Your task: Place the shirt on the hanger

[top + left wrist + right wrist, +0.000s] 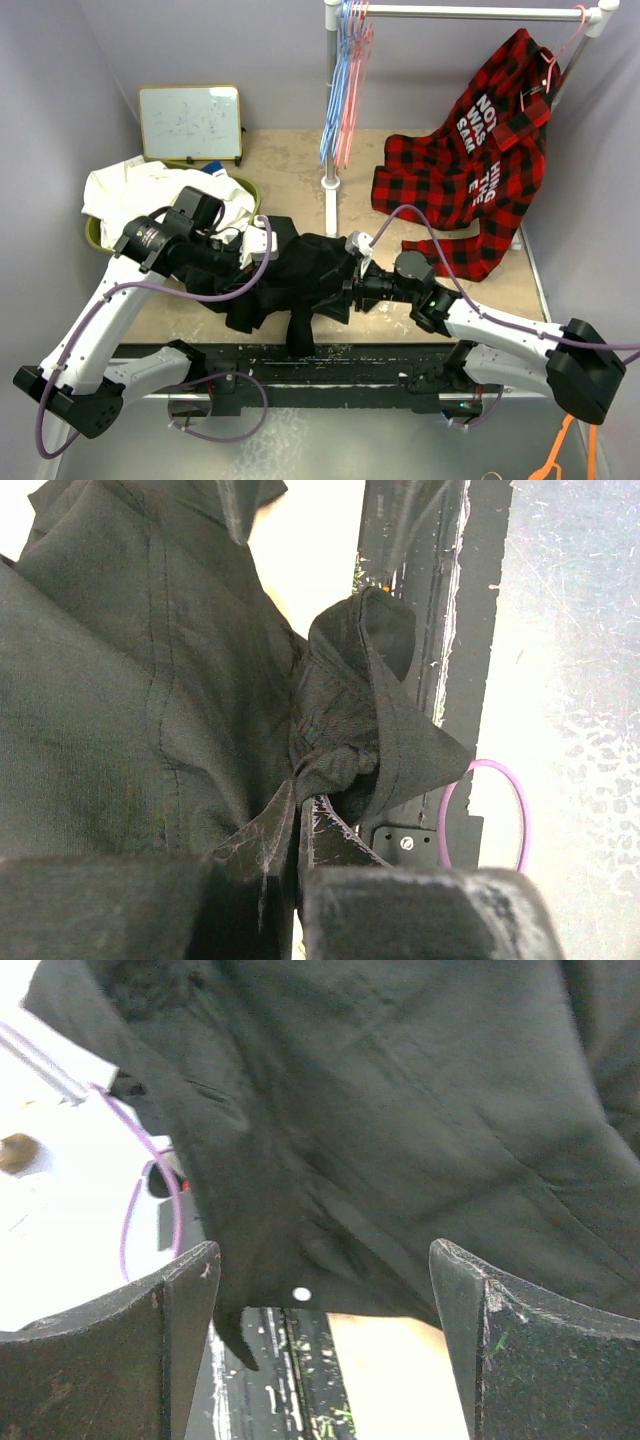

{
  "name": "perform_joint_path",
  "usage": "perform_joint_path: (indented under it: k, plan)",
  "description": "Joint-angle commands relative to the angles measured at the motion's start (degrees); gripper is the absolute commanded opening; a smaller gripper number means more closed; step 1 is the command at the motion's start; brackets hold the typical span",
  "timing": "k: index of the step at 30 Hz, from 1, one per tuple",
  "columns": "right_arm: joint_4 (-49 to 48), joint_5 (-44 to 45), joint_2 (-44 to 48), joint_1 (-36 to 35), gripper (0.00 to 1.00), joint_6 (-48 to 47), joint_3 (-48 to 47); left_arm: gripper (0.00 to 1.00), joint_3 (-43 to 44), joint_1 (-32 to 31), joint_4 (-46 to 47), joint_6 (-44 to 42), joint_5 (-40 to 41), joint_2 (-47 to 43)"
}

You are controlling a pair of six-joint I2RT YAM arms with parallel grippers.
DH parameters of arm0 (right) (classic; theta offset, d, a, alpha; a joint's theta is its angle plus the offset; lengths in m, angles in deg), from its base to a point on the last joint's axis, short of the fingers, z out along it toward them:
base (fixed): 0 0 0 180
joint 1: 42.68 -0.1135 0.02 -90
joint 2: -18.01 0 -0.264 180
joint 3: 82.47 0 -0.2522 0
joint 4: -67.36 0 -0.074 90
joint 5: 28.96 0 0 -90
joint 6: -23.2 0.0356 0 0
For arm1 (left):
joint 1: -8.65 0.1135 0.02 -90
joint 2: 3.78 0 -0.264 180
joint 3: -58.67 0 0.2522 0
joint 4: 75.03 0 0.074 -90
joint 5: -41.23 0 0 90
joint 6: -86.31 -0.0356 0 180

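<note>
The shirt needs to be held open for the hanger, so I should next grab the black shirt's edge near the white button with my right gripper.
The black shirt lies bunched on the table near its front edge, with one part drooping over that edge. My left gripper is at its left side, and in the left wrist view the gripper is shut on a twisted fold of the shirt. My right gripper is at the shirt's right side. In the right wrist view this gripper is open, the shirt and a white button hanging just ahead, untouched. A pink hanger hangs on the rail among the light-blue ones.
A red-and-black plaid shirt hangs on a pink hanger at the rail's right end. A white garment fills a green basket at the left, a whiteboard behind it. The rack pole stands mid-table. An orange hanger lies off the table, bottom right.
</note>
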Motion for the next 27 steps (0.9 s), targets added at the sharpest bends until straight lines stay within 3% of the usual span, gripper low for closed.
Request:
perform_joint_path:
  k: [1, 7, 14, 16, 18, 19, 21, 24, 27]
  plan:
    - [-9.65, -10.43, -2.13, -1.02, 0.87, 4.61, -3.5, 0.0, 1.99, 0.31, 1.7, 0.43, 0.55, -0.48]
    - [-9.41, -9.3, -0.43, -2.98, 0.91, 5.02, -4.13, 0.0, 1.57, 0.31, 2.54, 0.84, 0.73, -0.11]
    - [-5.5, 1.81, -8.88, -6.79, 0.86, -2.09, -8.41, 0.0, 3.73, 0.31, 0.96, 0.15, -1.04, 0.75]
    - [-7.91, 3.44, -12.2, -6.91, 0.76, -2.75, -9.74, 0.0, 4.6, 0.31, 0.3, -0.05, -1.52, 0.82]
    - [-11.38, 4.79, -14.0, -6.93, 0.56, -3.26, -9.67, 0.0, 5.51, 0.31, -0.37, -0.27, -1.61, 0.77]
    - [-13.68, 4.82, -14.23, -6.93, 0.42, -3.41, -9.27, 0.0, 5.81, 0.31, -0.61, -0.58, -1.51, 0.63]
    - [-21.35, 1.5, -14.15, -6.89, 0.01, -2.16, -7.46, 0.0, 6.09, 0.31, -0.99, -1.2, -1.27, 0.36]
    - [-41.99, -7.43, -13.89, -6.04, 0.0, 4.98, -2.27, 0.0, 5.03, 0.31, -0.04, -1.89, 0.49, -0.46]
    - [-66.35, -18.01, -21.17, -4.54, 0.0, 19.69, -1.71, 0.0, 3.85, 0.31, 1.51, -2.27, 1.73, -0.89]
